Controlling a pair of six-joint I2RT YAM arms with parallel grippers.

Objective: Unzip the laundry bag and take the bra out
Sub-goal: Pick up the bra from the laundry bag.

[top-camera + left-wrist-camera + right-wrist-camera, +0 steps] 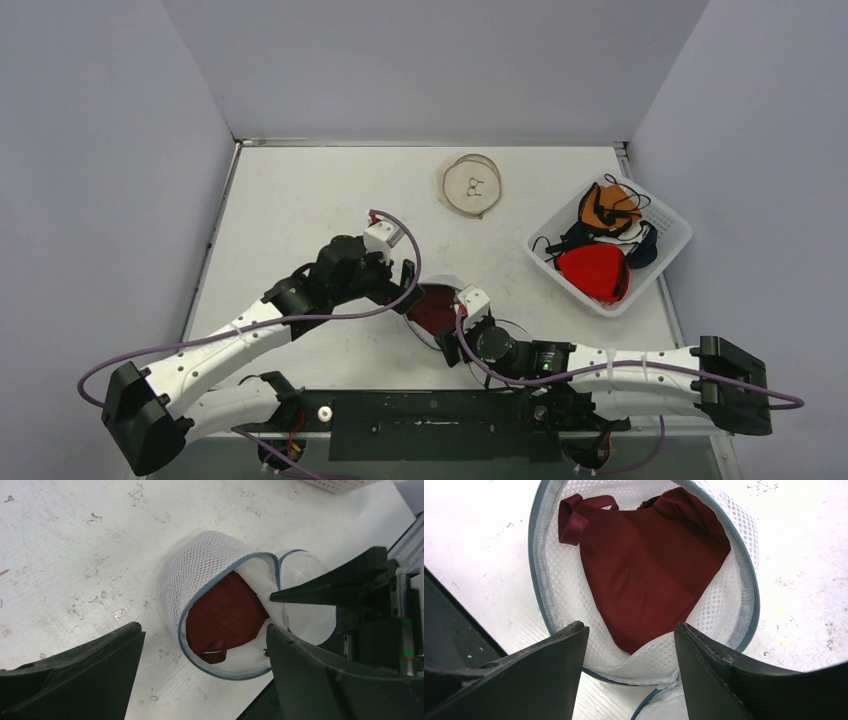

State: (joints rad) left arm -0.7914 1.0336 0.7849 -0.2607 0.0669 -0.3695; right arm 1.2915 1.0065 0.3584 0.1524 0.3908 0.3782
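Observation:
My left gripper is going to grab the bag next by its grey-blue rim (413, 329) (180, 626) opposite the lid, and this leaves the bra free to come out.
The white mesh laundry bag (452, 298) lies unzipped near the table's front centre, its round lid (310, 600) folded open beside it. A dark red bra (434, 310) lies inside the bag; it also shows in the left wrist view (225, 615) and the right wrist view (649, 565). My left gripper (400, 285) is open and empty, hovering above the bag's mouth (204, 629). My right gripper (455, 335) is open and empty, its jaws astride the bag's rim at the zipper hinge (630, 626). A right fingertip (325, 587) reaches over the lid.
A white basket (668, 262) at the right holds several bras, red, orange and dark. A second round mesh bag (472, 185) lies zipped at the back centre. A black rail (430, 420) runs along the near edge, just below the bag.

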